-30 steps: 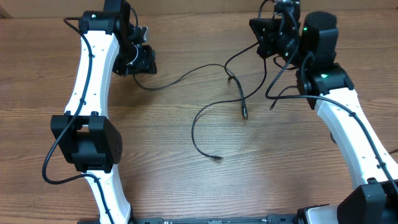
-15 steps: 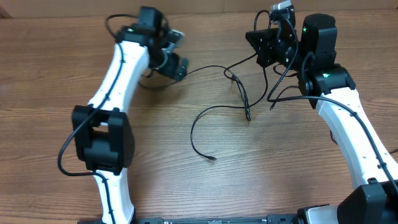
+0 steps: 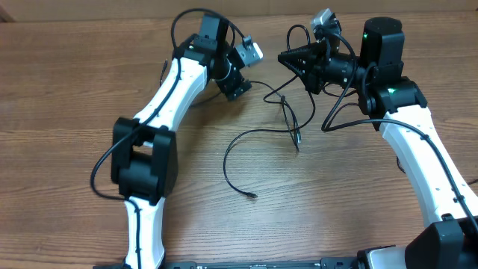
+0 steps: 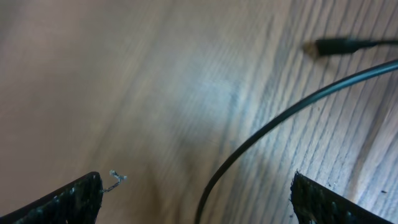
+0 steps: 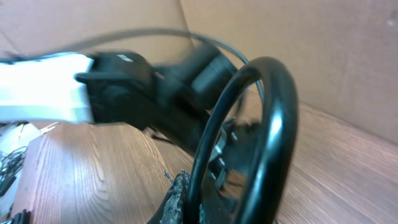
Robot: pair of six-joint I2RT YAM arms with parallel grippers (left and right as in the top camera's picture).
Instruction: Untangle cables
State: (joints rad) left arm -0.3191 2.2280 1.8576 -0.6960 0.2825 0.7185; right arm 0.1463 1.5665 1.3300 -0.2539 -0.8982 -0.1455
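Observation:
The cable is below the open fingers of my left gripper, so they would miss it if I closed now. My left gripper needs to go down to the cable first, then close on it.
Thin black cables (image 3: 287, 112) lie tangled at the table's middle. One strand runs down to a plug (image 3: 297, 146). A long loop (image 3: 228, 153) ends in a plug (image 3: 252, 195) nearer the front. My left gripper (image 3: 240, 86) hovers at the strands' left end. In the left wrist view it (image 4: 195, 182) stands open low over the wood, with a cable (image 4: 261, 134) running between its fingers, untouched. A plug (image 4: 336, 45) lies beyond. My right gripper (image 3: 285, 57) points left, shut on a cable loop (image 5: 267, 124) that fills the right wrist view.
Both arms reach in over the back middle of the wooden table (image 3: 75, 112), their grippers close together. Thicker black arm wires (image 3: 340, 104) hang beside the right arm. The left arm (image 5: 50, 87) shows blurred behind the held loop.
My left arm swung right from the back left to the cables' end near the right gripper, and its jaws opened wider. My right gripper turned to point left, still holding its cable.

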